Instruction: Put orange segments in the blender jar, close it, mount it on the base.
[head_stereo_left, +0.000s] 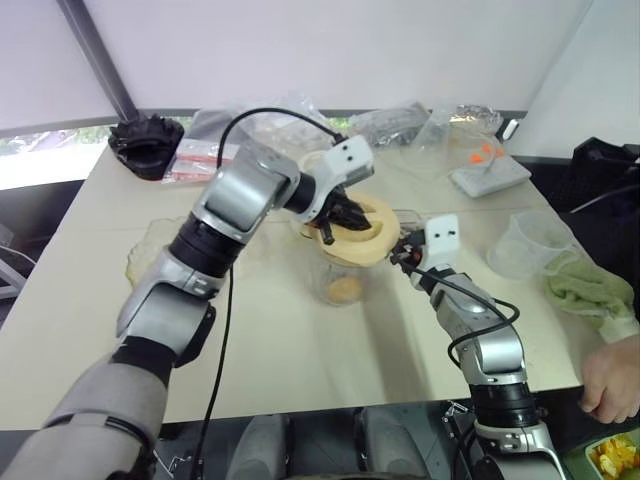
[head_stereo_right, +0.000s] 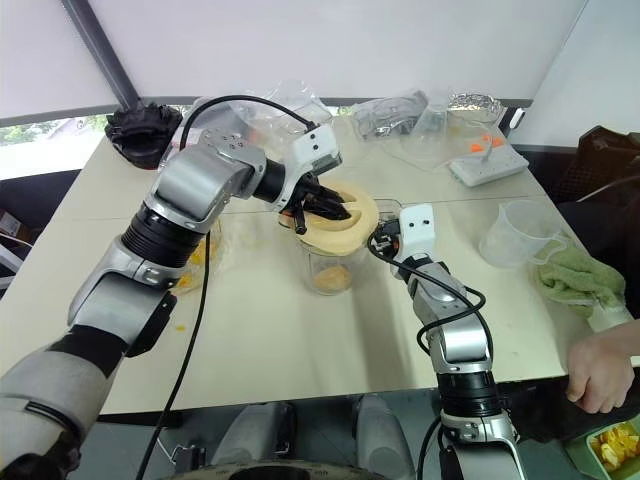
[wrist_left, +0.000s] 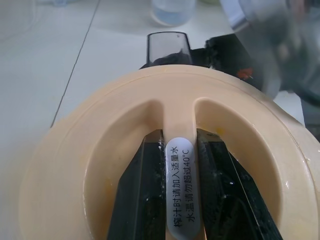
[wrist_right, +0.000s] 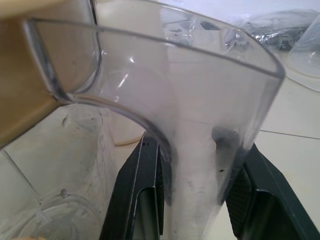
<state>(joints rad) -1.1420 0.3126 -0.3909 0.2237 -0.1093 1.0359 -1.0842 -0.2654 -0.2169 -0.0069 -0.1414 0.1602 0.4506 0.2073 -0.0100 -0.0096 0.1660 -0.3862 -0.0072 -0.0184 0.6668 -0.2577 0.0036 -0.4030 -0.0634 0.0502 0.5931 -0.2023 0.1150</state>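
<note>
I should open my left gripper now, because the round cream lid (head_stereo_left: 368, 242) lies over the jar's opening (head_stereo_left: 345, 265) with its edge on the jar's rim and would stay there.
The clear blender jar (head_stereo_left: 340, 275) stands upright mid-table with orange segments (head_stereo_left: 345, 290) at its bottom. A round cream lid (head_stereo_left: 368, 242) lies over the jar's mouth, slightly tilted. My left gripper (head_stereo_left: 345, 215) comes in from above and is shut on the lid's raised middle ridge (wrist_left: 180, 165), one black finger (wrist_left: 145, 190) on each side. My right gripper (head_stereo_left: 405, 255) reaches in level from the right and is shut on the jar's side handle (wrist_right: 200, 150). A cream rounded shape behind my left wrist may be the base (head_stereo_left: 312, 160), mostly hidden.
A clear measuring cup (head_stereo_left: 530, 240) and a green cloth (head_stereo_left: 590, 285) sit at the right. A person's hand (head_stereo_left: 610, 375) rests on the table's right front corner, by a tub of orange pieces (head_stereo_left: 615, 455). A glass bowl (head_stereo_left: 150, 255) is at the left, plastic bags (head_stereo_left: 400, 125) at the back.
</note>
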